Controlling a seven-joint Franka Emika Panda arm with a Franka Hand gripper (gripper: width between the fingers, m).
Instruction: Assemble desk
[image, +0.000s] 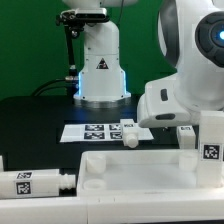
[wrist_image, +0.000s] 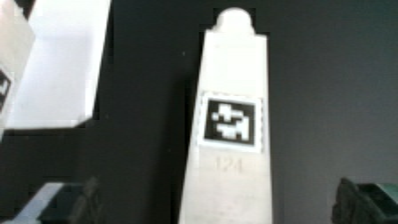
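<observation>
My gripper lowers first, since my fingers are above the leg's near end in the wrist view, so it is too early to close on the leg.
A long white desk leg (wrist_image: 228, 130) lies flat on the black table, with a square tag on its upper face and a round peg (wrist_image: 235, 18) at its far end. My gripper (wrist_image: 217, 203) is open and straddles the leg's near end. One dark finger (wrist_image: 64, 204) stands on each side of the leg, clear of it. In the exterior view this leg (image: 130, 134) lies beside the marker board (image: 95, 131), under my white arm (image: 185, 90). The desk's tabletop panel (image: 135, 172) lies in the foreground.
Another tagged leg (image: 30, 184) lies at the exterior view's lower left, and one more (image: 211, 150) at its right. A white part (wrist_image: 43, 80) sits close beside the straddled leg. The robot base (image: 100, 70) stands at the back.
</observation>
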